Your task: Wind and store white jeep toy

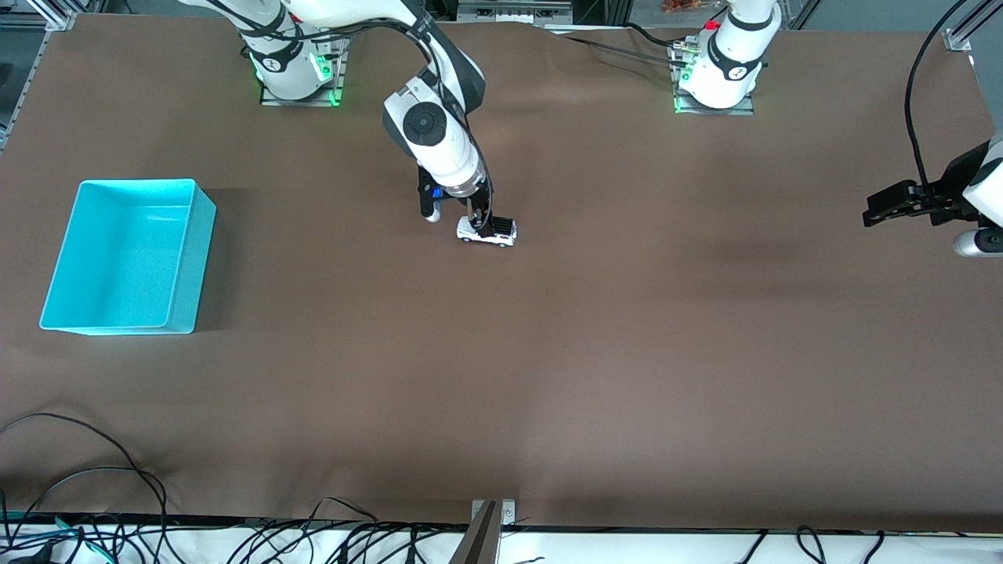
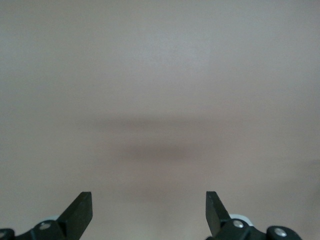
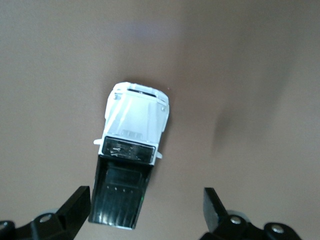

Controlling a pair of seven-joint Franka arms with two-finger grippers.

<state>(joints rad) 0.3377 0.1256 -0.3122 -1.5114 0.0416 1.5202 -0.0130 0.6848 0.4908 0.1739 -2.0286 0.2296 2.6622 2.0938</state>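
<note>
I will next use my right gripper to grab the white jeep toy by its black roof (image 3: 121, 190), so I can store it in the cyan bin.
The white jeep toy (image 1: 487, 231) stands on the brown table near its middle, on its wheels, black roof up. My right gripper (image 1: 481, 221) hangs right over it, open, with the fingertips still above the toy's black roof. In the right wrist view the jeep (image 3: 134, 135) lies with its roof end between the open fingers of the gripper (image 3: 147, 207), close beside one finger (image 3: 76, 205) and well apart from the other. My left gripper (image 1: 876, 213) waits open and empty over the left arm's end of the table; its wrist view shows the gripper (image 2: 149, 210) over bare table only.
A cyan bin (image 1: 197, 258), open and empty, stands toward the right arm's end of the table. Loose black cables (image 1: 94, 470) lie along the table edge nearest the front camera.
</note>
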